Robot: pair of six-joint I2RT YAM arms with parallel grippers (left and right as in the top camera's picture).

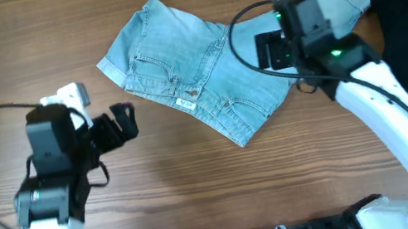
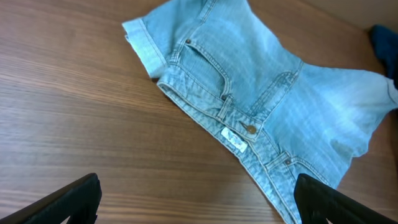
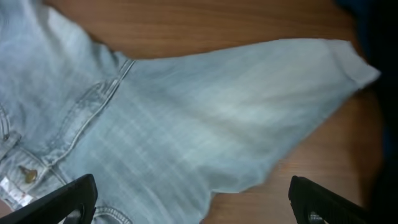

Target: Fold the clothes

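Note:
I need to grab the denim shorts next with my left gripper, by the waistband at the side seam beside the pocket. That leaves the legs of the denim shorts free to fold.
The light blue denim shorts (image 1: 196,69) lie flat on the wooden table, front side up with button and fly showing, waistband toward the near side. They fill the upper part of the left wrist view (image 2: 261,93) and most of the right wrist view (image 3: 155,118). My left gripper (image 1: 123,122) is open and empty, left of the waistband, above bare wood (image 2: 196,199). My right gripper (image 1: 273,50) is open and empty, hovering over the shorts' right leg near its lower edge (image 3: 193,202).
A dark navy cloth pile (image 1: 407,3) lies at the table's far right, close to the shorts' right leg hem; it shows at the right wrist view's edge (image 3: 379,37). Bare wooden table (image 1: 201,191) lies in front of the shorts.

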